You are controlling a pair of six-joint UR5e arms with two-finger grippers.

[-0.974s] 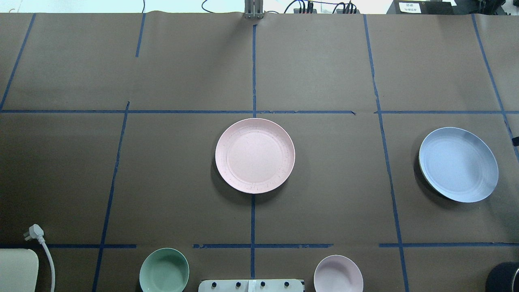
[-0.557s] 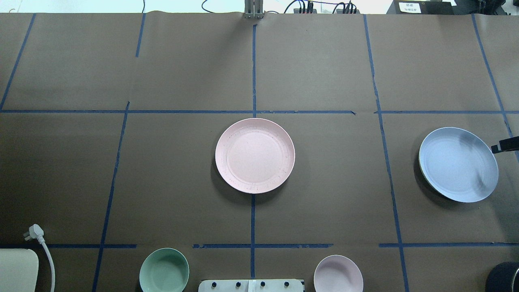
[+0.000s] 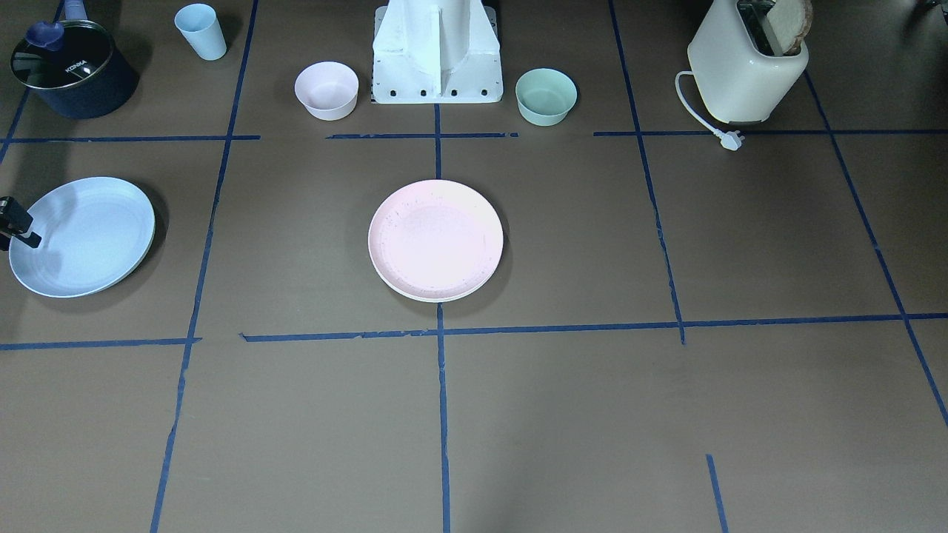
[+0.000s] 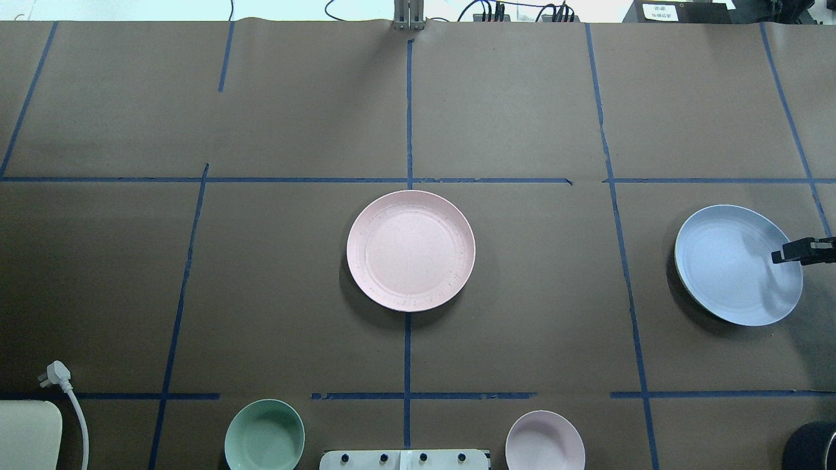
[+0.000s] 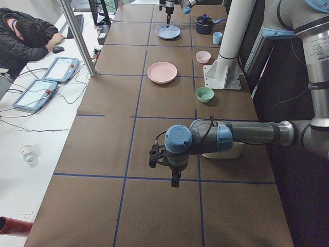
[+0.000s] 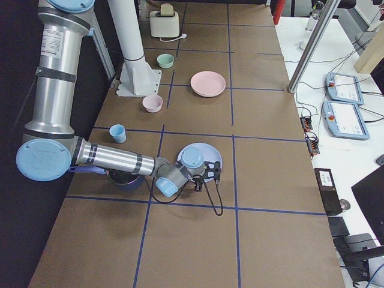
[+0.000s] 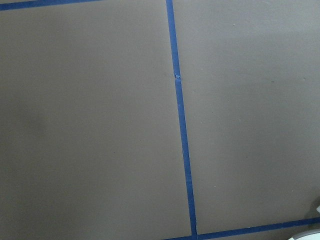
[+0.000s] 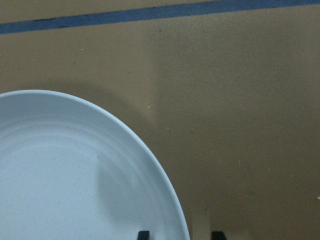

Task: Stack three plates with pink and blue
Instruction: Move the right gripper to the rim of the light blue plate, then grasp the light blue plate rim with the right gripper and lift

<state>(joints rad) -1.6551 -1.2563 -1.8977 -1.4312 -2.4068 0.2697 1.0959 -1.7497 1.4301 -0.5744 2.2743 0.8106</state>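
Observation:
I need to stack the light blue plate onto the pink plate (image 3: 435,240), so my right gripper should next grab it by its rim (image 3: 19,218).
The pale pink plate (image 4: 410,250) lies at the table's middle, also in the front-facing view (image 3: 435,240), where a cream-white rim shows under its near edge. The light blue plate (image 4: 735,264) lies to the right, seen also in the front-facing view (image 3: 81,235). My right gripper (image 4: 784,254) reaches in over the blue plate's right rim. In the right wrist view (image 8: 180,236) it is open, one fingertip (image 8: 143,235) over the plate and the other outside the rim. My left gripper (image 5: 175,177) hangs over bare table far left; I cannot tell whether it is open or shut.
A small pink bowl (image 4: 545,440) and a mint-green bowl (image 4: 264,436) stand by the robot's base. A dark pot (image 3: 70,70) and a blue cup (image 3: 201,31) stand near the blue plate. A toaster (image 3: 748,63) with its plug (image 4: 55,373) is at the left.
My right gripper has come in from the right edge and moved left over the blue plate's right rim. The plates have not moved.

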